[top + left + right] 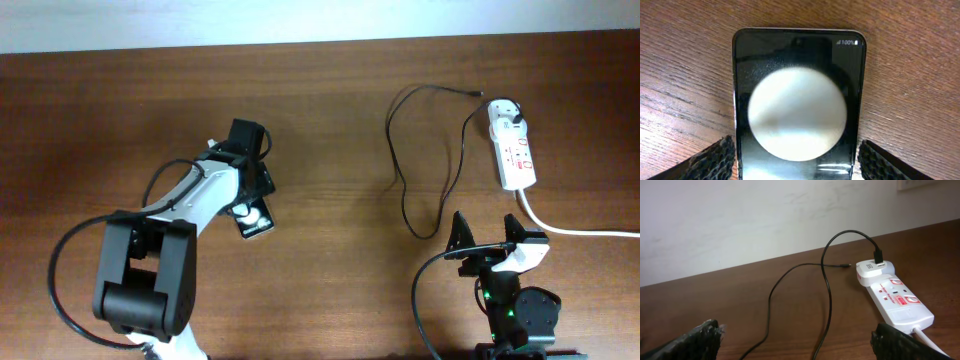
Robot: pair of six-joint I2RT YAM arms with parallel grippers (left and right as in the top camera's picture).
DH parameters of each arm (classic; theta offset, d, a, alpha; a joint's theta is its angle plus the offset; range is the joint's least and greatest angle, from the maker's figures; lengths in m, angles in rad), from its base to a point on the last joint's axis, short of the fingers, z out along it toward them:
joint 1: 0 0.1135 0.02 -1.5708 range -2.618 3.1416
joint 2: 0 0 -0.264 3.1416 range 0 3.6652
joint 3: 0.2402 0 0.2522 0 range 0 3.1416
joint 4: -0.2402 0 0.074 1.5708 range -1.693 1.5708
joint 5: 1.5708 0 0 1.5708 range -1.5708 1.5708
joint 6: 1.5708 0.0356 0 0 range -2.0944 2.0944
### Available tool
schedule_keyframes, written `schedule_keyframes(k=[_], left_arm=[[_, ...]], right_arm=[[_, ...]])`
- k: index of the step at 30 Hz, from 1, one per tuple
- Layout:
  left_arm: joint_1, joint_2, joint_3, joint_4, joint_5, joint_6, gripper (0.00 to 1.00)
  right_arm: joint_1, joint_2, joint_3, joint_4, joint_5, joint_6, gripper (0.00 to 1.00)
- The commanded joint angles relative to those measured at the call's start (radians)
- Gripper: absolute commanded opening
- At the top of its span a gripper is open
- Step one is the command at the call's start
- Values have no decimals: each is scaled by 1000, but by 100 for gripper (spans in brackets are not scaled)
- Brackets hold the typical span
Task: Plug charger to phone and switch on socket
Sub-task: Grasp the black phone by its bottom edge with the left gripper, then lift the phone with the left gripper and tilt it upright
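Observation:
The left gripper should hand the phone to the right gripper, so next it should grab the phone across its long edges and leave the phone's battery-display end free.
The phone lies flat on the wooden table, its glossy black screen lit and showing a large round white shape; in the overhead view it sticks out below the left arm. My left gripper is open, a finger close on each side of the phone's long edges. The charger cable loops over the table, its connector tip lying free and its white adapter plugged into the socket. My right gripper is open and empty, raised near the front edge.
The socket's thick white cord trails off to the right edge. A pale wall rises behind the table's far edge. The left arm's black cable loops at the front left.

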Motion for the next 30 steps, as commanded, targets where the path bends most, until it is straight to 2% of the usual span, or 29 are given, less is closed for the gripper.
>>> schedule_keyframes(k=[1, 2, 3, 4, 9, 12, 15, 16, 22, 25, 30], left_arm=[[-3, 18, -7, 1, -19, 8, 86], [-3, 28, -7, 0, -18, 8, 86], [-3, 42, -7, -5, -18, 8, 90], [-3, 52, -7, -23, -18, 8, 99], [-3, 64, -7, -73, 69, 8, 99], [-3, 78, -7, -68, 80, 8, 89], [5, 78, -7, -66, 27, 10, 84], [6, 78, -7, -68, 31, 10, 78], [6, 78, 9, -85, 31, 16, 66], [6, 78, 115, -195, 32, 16, 61], [6, 78, 327, -408, 121, 16, 61]], right_arm=[[-3, -8, -5, -5, 5, 6, 99], [-3, -8, -5, -5, 5, 7, 99], [-3, -8, -5, -5, 5, 6, 99], [-3, -8, -5, -5, 5, 6, 99], [-3, -8, -5, -5, 5, 7, 99], [-3, -8, -5, -5, 5, 7, 99], [-3, -8, -5, -5, 5, 7, 99], [-3, -8, -5, -5, 5, 6, 99], [-3, -8, -5, -5, 5, 7, 99], [-3, -8, -5, -5, 5, 7, 99], [-3, -8, -5, -5, 5, 7, 99]])
